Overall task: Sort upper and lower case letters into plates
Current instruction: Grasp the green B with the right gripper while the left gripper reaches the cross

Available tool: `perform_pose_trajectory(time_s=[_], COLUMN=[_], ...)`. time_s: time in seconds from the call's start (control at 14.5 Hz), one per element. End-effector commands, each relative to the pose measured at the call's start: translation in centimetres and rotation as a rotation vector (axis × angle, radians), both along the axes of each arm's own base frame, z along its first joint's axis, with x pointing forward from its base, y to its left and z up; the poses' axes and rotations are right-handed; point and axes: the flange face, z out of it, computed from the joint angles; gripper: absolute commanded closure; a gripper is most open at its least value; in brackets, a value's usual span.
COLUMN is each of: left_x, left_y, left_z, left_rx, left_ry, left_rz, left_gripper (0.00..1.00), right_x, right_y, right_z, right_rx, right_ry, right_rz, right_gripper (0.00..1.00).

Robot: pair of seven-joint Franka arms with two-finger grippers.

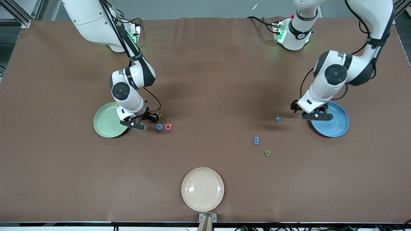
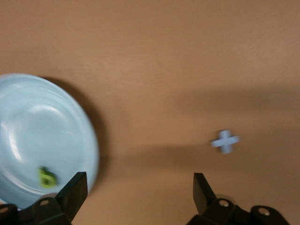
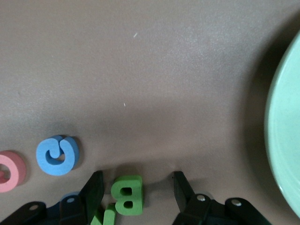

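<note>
I need to grab the lower case blue t by its crossbar (image 1: 278, 118) with my left gripper next, so that it can be sorted into the bright blue plate (image 1: 335, 125).
My right gripper (image 1: 153, 117) is open, low over the table beside the pale mint green plate (image 1: 106, 123). In the right wrist view its fingers (image 3: 93, 192) straddle the green B (image 3: 127, 194) without touching it. The green N (image 3: 104, 218) lies against the B. The blue G (image 1: 159, 127) and the red G (image 1: 169, 126) lie just nearer the camera. My left gripper (image 1: 295, 107) is open and empty beside the bright blue plate (image 1: 335, 125), which holds a green p (image 2: 46, 177). The blue cross (image 1: 278, 118), blue m (image 1: 256, 140) and green n (image 1: 267, 153) lie on the table.
A cream-beige plate (image 1: 202, 189) sits near the table's front edge at the middle. The brown table top (image 1: 205, 80) stretches between the two arms.
</note>
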Motion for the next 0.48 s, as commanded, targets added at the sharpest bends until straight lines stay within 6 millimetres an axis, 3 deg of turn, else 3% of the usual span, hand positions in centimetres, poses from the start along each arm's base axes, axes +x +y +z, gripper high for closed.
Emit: perform_pose_trajectory(time_s=[0.0,0.21,0.41], left_x=[0.7,0.8,0.4], left_y=[-2.0,-3.5,-5.8], left_z=[-1.3,-3.2,-4.3], left_rx=[-0.062,-0.139,-0.184], left_ry=[0.003,-0.023,-0.031], left_rz=[0.126,0.158,0.176], left_gripper=[0.01,0.01,0.01], right_x=[-1.7,-1.8,-1.6], right_y=[-0.1,-0.1,-0.5], right_z=[-0.4,0.6,0.8], right_rx=[-0.017,-0.021,-0.021], right_ry=[0.046,0.072,0.076], right_rz=[-0.016,-0.018,-0.030], right_gripper=[0.41,0.58,0.86])
